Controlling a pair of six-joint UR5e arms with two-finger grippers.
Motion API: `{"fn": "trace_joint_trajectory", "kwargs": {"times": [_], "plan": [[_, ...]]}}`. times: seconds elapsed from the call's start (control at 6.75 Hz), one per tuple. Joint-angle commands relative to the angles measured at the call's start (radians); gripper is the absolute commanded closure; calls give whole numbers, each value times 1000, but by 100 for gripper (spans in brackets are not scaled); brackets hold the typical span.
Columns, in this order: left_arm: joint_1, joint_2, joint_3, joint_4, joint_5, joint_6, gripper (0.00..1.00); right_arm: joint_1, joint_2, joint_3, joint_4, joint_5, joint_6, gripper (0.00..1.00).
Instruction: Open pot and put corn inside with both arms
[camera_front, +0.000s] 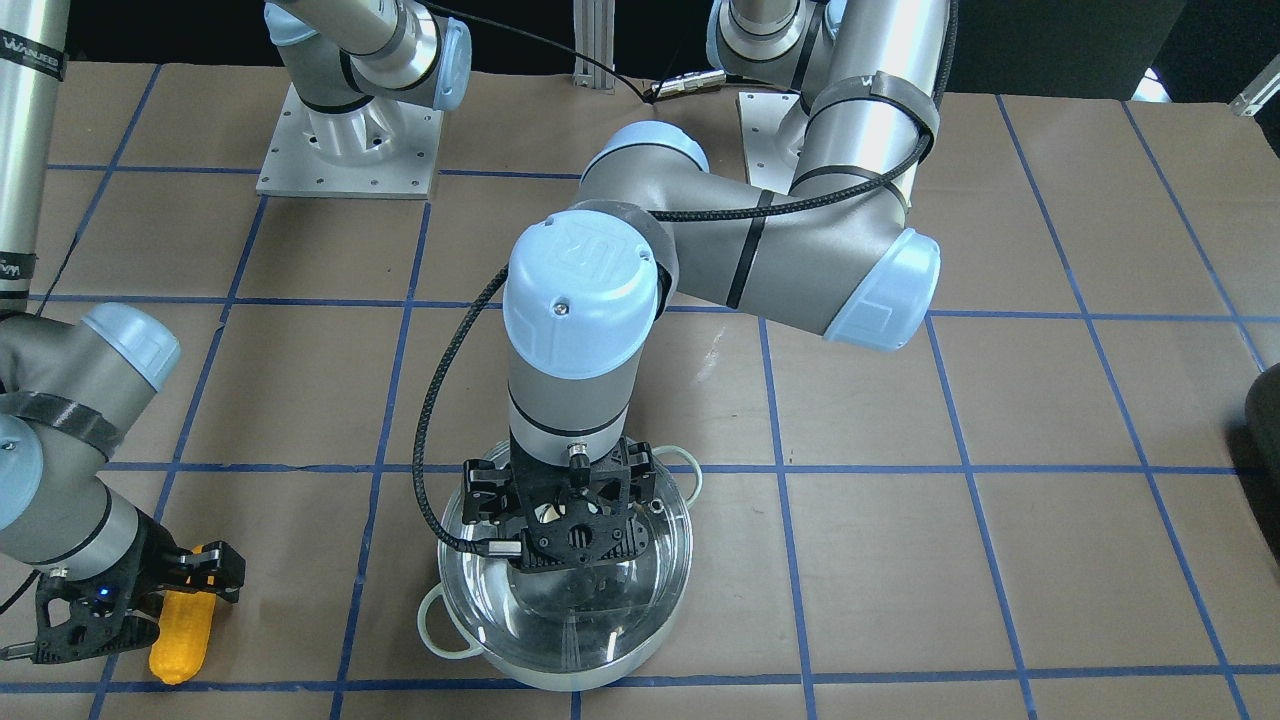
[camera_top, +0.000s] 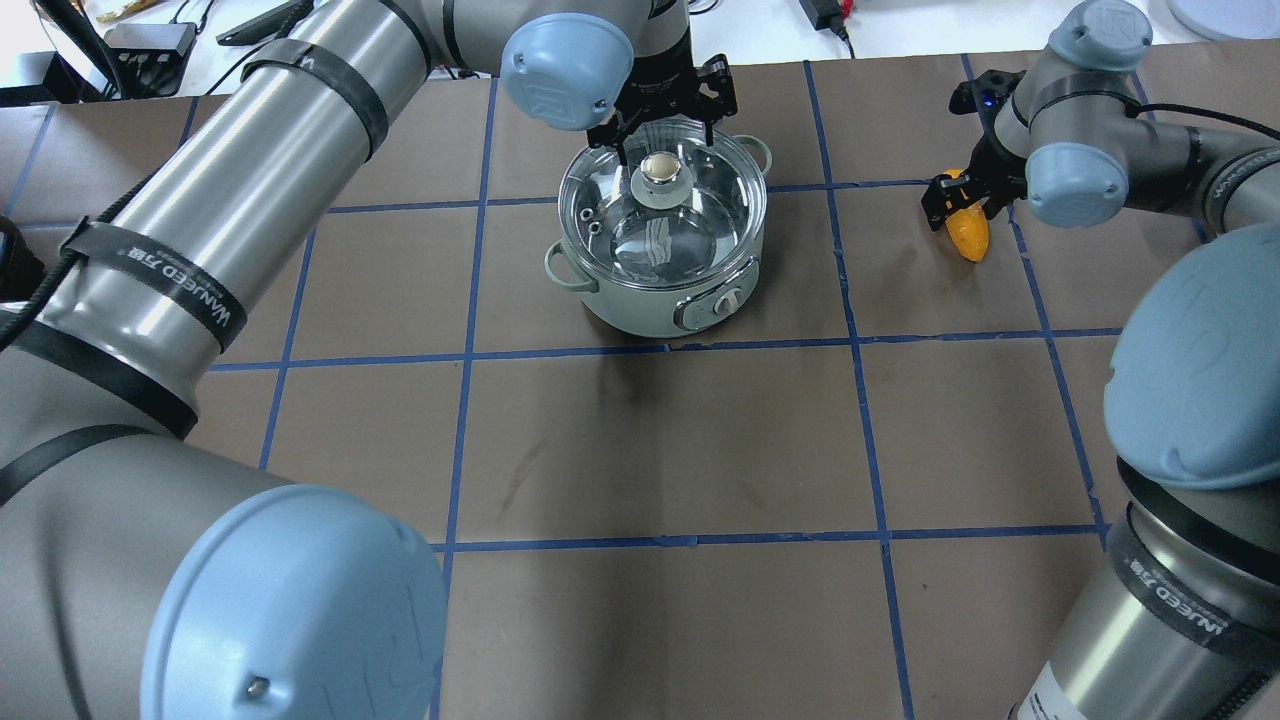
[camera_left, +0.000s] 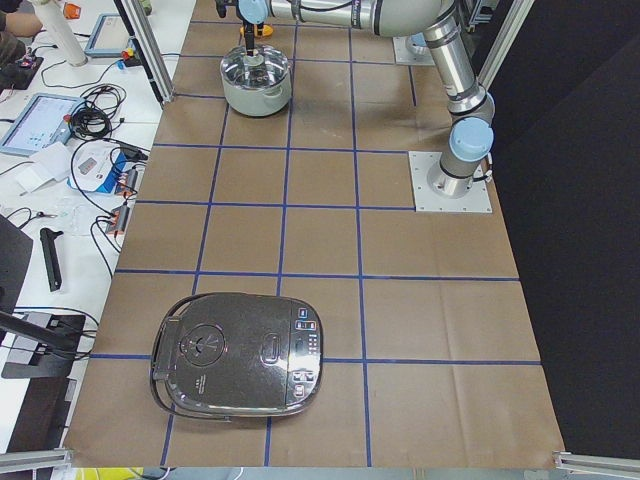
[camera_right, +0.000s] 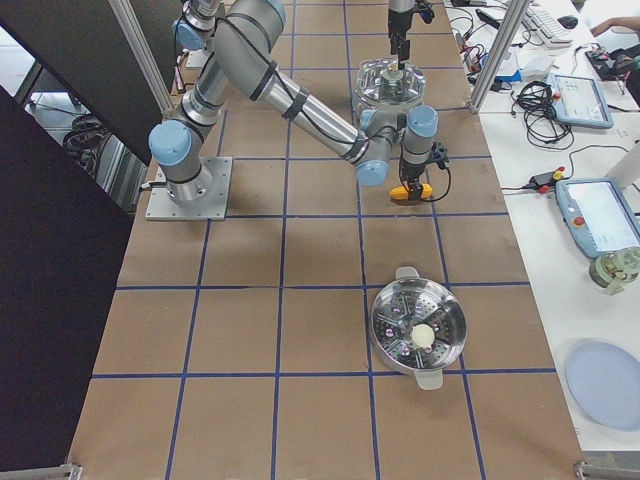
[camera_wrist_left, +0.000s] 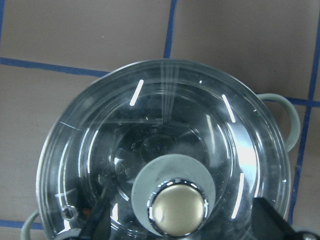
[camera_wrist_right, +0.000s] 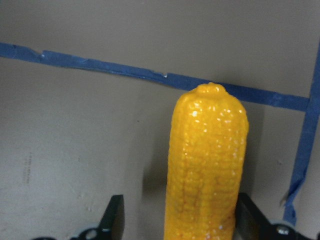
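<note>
My right gripper grabs the yellow corn around the middle of its cob (camera_front: 187, 606) next, to put the corn inside the pot (camera_front: 600, 636).
The pot (camera_top: 660, 290) stands at the far middle of the table, shiny inside with pale green loop handles. A clear glass lid (camera_top: 700, 215) with a metal knob (camera_top: 660, 170) lies on it. My left gripper (camera_top: 668, 150) is open and hangs over the lid with a finger (camera_wrist_left: 100, 222) on each side of the knob, not touching it. The yellow corn (camera_top: 968, 235) lies on the table at the far right. My right gripper (camera_top: 960, 195) is open and straddles the corn (camera_wrist_right: 207, 165), its fingers (camera_wrist_right: 114, 217) low beside the cob.
A black rice cooker (camera_left: 238, 365) sits at the table's left end. A steel steamer pot (camera_right: 418, 335) and a blue plate (camera_right: 605, 385) sit at the right end. Blue tape lines grid the brown table (camera_top: 660, 450). Desks with cables border the far edge.
</note>
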Motion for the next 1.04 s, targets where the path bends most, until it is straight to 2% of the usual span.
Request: {"fn": "trace_joint_trajectory", "kwargs": {"times": [0.0, 0.15, 0.3, 0.44, 0.59, 0.74, 0.89], "plan": [[-4, -8, -31, 13, -1, 10, 0, 0, 7, 5, -15, 0, 1, 34], [-4, -10, -48, 45, -1, 10, 0, 0, 7, 5, -15, 0, 1, 68], [-4, -13, -55, 66, 4, 14, 8, -1, 5, 2, -15, 0, 1, 79], [-4, -13, -55, 67, 9, 20, 42, 0, -1, -2, -2, -2, -1, 82], [-4, -12, -53, 67, 10, 15, 67, -3, -11, -15, 15, -11, 5, 82], [-4, -9, -53, 65, 10, 15, 81, -7, -72, -22, 107, -9, 10, 82], [-2, 17, -52, 53, 13, 20, 84, -7, -167, -45, 253, -12, 13, 82]]}}
